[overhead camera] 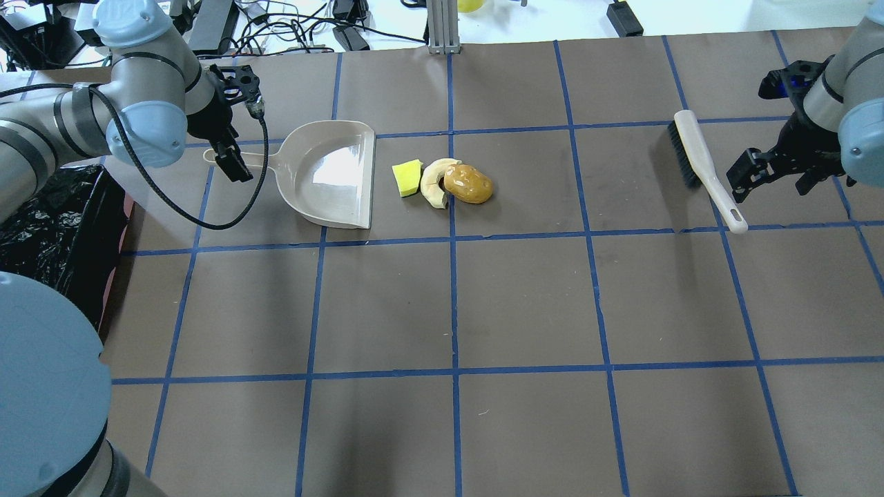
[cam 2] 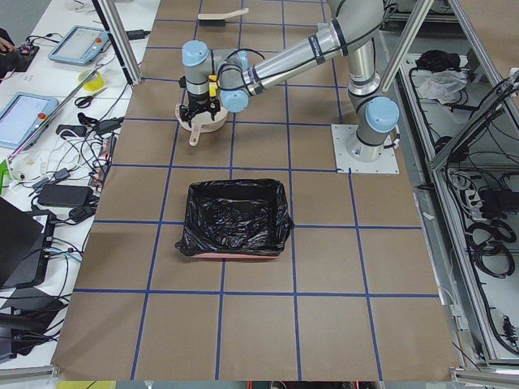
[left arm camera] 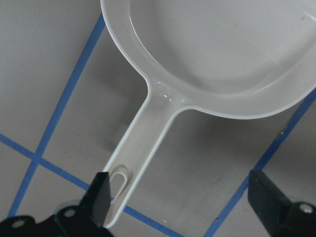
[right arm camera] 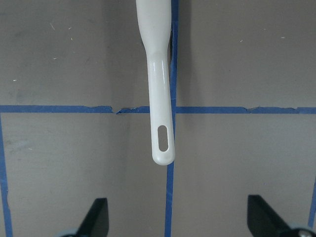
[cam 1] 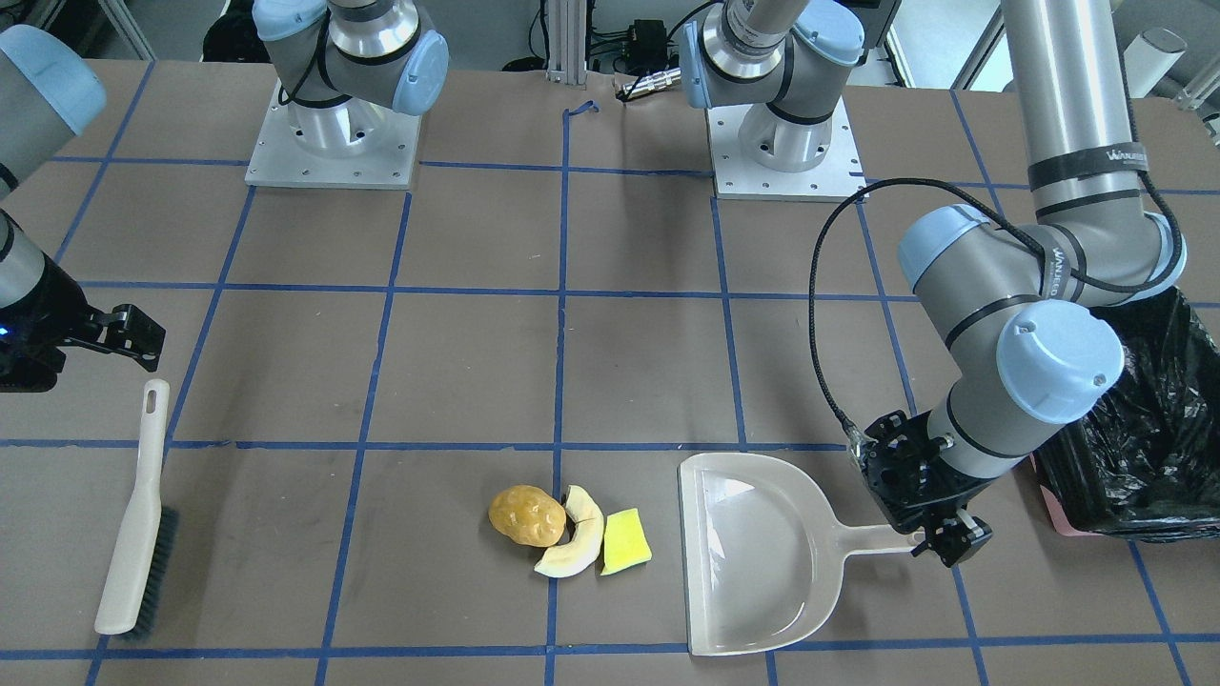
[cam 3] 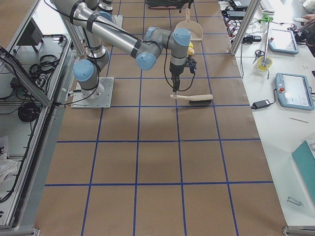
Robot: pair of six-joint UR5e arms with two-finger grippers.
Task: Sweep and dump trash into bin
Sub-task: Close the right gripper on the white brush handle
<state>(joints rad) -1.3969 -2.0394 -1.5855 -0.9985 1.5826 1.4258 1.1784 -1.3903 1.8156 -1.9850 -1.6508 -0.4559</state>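
My left gripper needs to turn and go lower before it closes on the dustpan. The dustpan's handle (left arm camera: 140, 134) slants and its end (left arm camera: 118, 201) is beside one finger of the gripper, so my gripper would miss the dustpan if it closed now.
The trash lies in a row on the table: a golden-brown potato-like lump (cam 1: 526, 515) (overhead camera: 468, 183), a pale curved slice (cam 1: 577, 548) (overhead camera: 434, 181) and a yellow sponge wedge (cam 1: 625, 541) (overhead camera: 407, 177). The beige dustpan (cam 1: 762, 553) (overhead camera: 331, 172) (left arm camera: 222, 49) lies flat beside them, its mouth toward the sponge. My left gripper (cam 1: 934, 538) (overhead camera: 231, 155) (left arm camera: 182, 207) is open, just above the end of the dustpan's handle. My right gripper (cam 1: 129, 333) (overhead camera: 760, 172) (right arm camera: 177, 222) is open, just past the handle end of the brush (cam 1: 138, 514) (overhead camera: 701, 162) (right arm camera: 160, 98). The black-lined bin (cam 1: 1144, 429) (overhead camera: 55, 221) (cam 2: 235, 217) stands behind the left arm.
Blue tape lines grid the brown table. The two arm bases (cam 1: 334, 143) (cam 1: 786, 143) stand at the robot's edge. Cables and devices lie beyond the far table edge (overhead camera: 331, 27).
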